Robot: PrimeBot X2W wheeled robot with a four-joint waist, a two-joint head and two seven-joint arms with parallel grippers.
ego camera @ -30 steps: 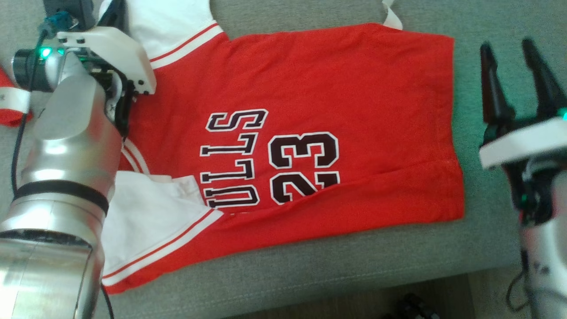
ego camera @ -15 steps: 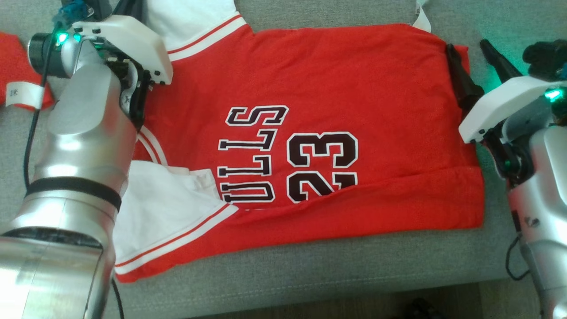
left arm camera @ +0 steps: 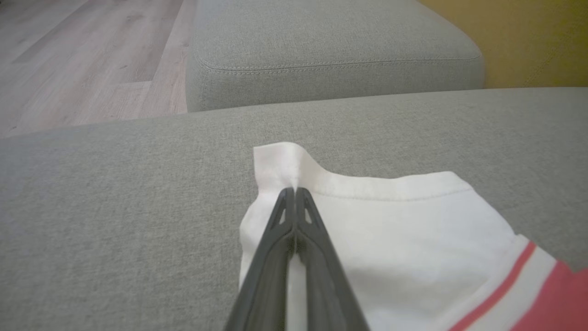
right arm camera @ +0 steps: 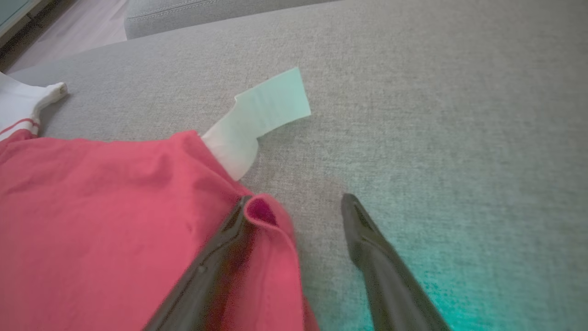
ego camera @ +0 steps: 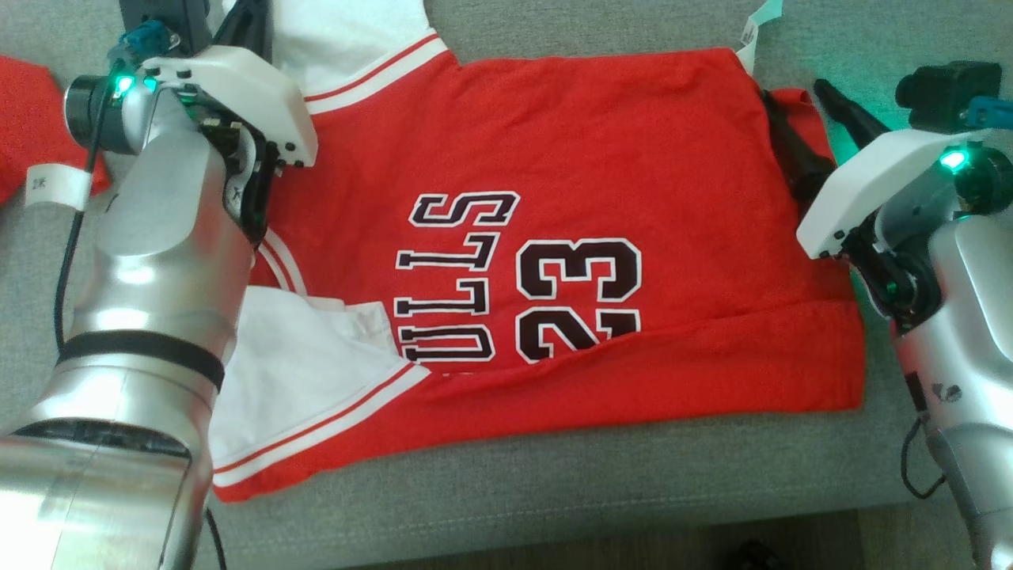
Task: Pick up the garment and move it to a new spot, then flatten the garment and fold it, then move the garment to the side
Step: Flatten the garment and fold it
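The right gripper will next pinch the curled hem corner [ego camera: 795,106], since this corner stands up while the rest of the jersey [ego camera: 627,161] lies flat.
The garment [ego camera: 570,158] is a red jersey with white sleeves and dark "23" lettering, spread on the grey sofa cushion [ego camera: 554,483]. My left gripper [left arm camera: 294,191] is shut on the edge of its white sleeve [left arm camera: 390,230]; in the head view that gripper [ego camera: 249,20] is at the top left, over the far sleeve. My right gripper [ego camera: 793,89] stands open at the garment's far right corner. One of its fingers [right arm camera: 220,248] lies on the red cloth, the curled hem [right arm camera: 264,214] sits between the two, and the other finger [right arm camera: 372,248] rests on the cushion.
A white tag [right arm camera: 262,110] sticks out of the garment's far edge. Another red cloth lies at the far left. Beyond the cushion are a second grey seat [left arm camera: 330,46] and wooden floor [left arm camera: 69,55]. The sofa's front edge runs along the bottom.
The head camera has shifted. My right gripper has swung from the bare cushion beside the garment in to its far right corner, with one finger now on the hem. The left gripper keeps hold of the sleeve.
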